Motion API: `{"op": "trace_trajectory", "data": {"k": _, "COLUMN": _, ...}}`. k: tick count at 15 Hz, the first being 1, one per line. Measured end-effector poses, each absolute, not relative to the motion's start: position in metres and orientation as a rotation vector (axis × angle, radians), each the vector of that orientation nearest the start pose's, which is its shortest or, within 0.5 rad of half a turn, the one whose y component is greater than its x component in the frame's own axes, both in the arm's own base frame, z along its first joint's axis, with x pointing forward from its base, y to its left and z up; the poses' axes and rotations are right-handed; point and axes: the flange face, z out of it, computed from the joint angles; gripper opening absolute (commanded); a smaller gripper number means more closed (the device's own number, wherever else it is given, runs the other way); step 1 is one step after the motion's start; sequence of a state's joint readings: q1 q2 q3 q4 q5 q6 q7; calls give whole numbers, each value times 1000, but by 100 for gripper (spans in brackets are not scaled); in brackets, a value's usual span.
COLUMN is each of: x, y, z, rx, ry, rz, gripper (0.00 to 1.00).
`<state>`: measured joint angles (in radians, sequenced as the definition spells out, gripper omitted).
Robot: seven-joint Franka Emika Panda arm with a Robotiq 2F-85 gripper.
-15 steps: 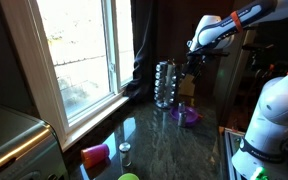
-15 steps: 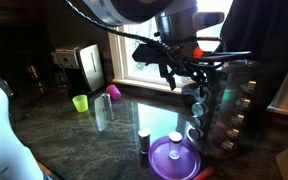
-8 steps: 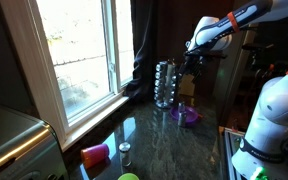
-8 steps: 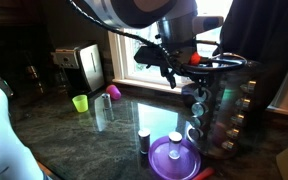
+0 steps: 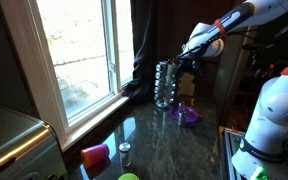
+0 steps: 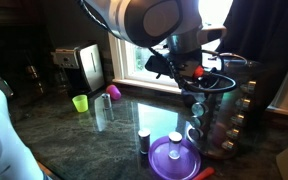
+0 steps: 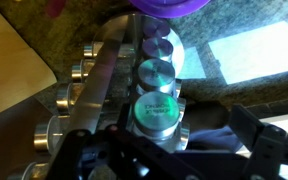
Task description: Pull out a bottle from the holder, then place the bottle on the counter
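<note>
The robot's gripper will grab the nearest bottle from above by its round metal cap, so the bottle's bottom stays free to be pulled out and stand on the counter.
The holder (image 5: 165, 85) is a tall silvery rack of small bottles standing on the dark glossy counter (image 5: 174, 145) by the window; it also shows in an exterior view (image 6: 224, 110). My gripper (image 5: 185, 62) is at the holder's upper tier, on the side away from the window. In the wrist view I look down a column of round metal caps. The nearest bottle (image 7: 156, 110) sits in the holder between the fingers of my gripper (image 7: 164, 138). The right finger (image 7: 252, 132) stands clear of the bottle. The jaws are open around it.
A flat purple dish (image 5: 187, 115) lies beside the holder, with a small bottle (image 6: 175, 143) on it and another (image 6: 144, 141) next to it. A pink cup (image 5: 95, 154) lies on its side and a green cup (image 5: 129, 178) stands further along the counter. The window sill (image 5: 94, 110) borders it.
My gripper has moved in towards the holder's upper tier and now straddles a bottle cap. The holder and the other things have not moved.
</note>
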<state>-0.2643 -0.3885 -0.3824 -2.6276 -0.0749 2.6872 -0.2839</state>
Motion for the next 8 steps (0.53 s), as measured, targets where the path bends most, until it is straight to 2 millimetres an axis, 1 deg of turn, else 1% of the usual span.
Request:
{"op": "trace_trajectory", "data": {"k": 2, "x": 354, "y": -267, "z": 412, "rx": -3141, "ry": 497, "rz": -678, "gripper": 98}}
{"op": "trace_trajectory", "data": {"k": 3, "x": 355, "y": -270, "z": 411, "rx": -3144, "ry": 505, "rz": -672, "gripper": 83}}
{"op": "trace_trajectory", "data": {"k": 4, "x": 356, "y": -274, "z": 410, "rx": -3148, "ry": 512, "rz": -664, "gripper": 74}}
{"op": "trace_trajectory", "data": {"k": 5, "x": 357, "y": -277, "z": 408, "rx": -3152, "ry": 520, "rz": -655, "gripper": 71}}
{"op": "trace_trajectory", "data": {"k": 6, "x": 358, "y": -280, "z": 406, "rx": -3155, "ry": 527, "rz": -650, "gripper": 65}}
{"op": "trace_trajectory", "data": {"k": 7, "x": 360, "y": -283, "z": 405, "rx": -3159, "ry": 532, "rz": -657, "gripper": 68}}
{"op": "trace_trajectory", "data": {"k": 8, "x": 361, "y": -285, "z": 403, "rx": -3162, "ry": 537, "rz": -665, "gripper": 63}}
